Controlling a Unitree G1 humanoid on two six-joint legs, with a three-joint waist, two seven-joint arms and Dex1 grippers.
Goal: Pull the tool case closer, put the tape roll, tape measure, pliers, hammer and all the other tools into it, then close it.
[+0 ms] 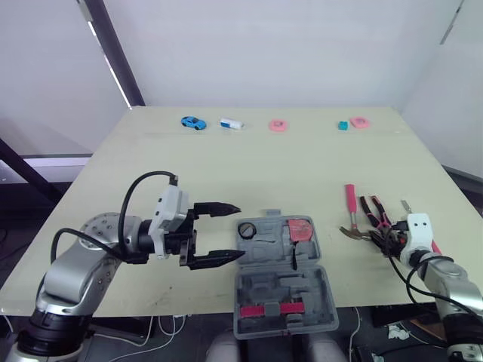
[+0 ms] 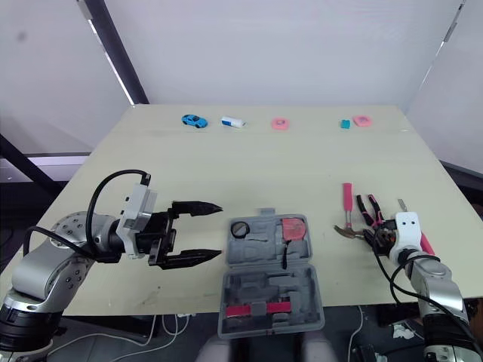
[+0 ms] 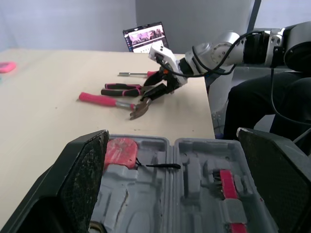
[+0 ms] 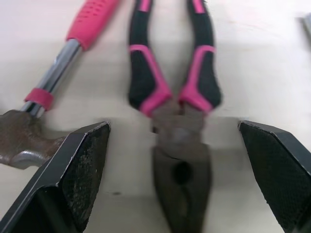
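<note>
My right gripper is going to the pink-and-black pliers [image 4: 176, 104] next and will grab them by their metal head [image 4: 181, 167]. Then it can put them into the open tool case.
The grey tool case [image 1: 266, 285] lies open at the table's near edge, with a round black item [image 1: 246, 229] and a red item [image 1: 302, 229] in its far half. My left gripper [image 1: 238, 232] is open just left of the case, its fingertips [image 3: 83, 167] level with the far half. To the right lie a pink-handled hammer [image 1: 350, 205] and pink-and-black pliers [image 4: 176, 104]. My right gripper [image 4: 174, 138] is open, with one finger on each side of the pliers' head and the hammer head [image 4: 19, 138] beside it.
A blue toy car [image 1: 193, 122], a white item [image 1: 232, 124], two pink rings [image 1: 278, 125] [image 1: 360, 122] and a teal block [image 1: 343, 124] line the far edge. A thin screwdriver [image 3: 133, 74] lies to the right of the pliers. A laptop [image 3: 146, 36] stands past the table.
</note>
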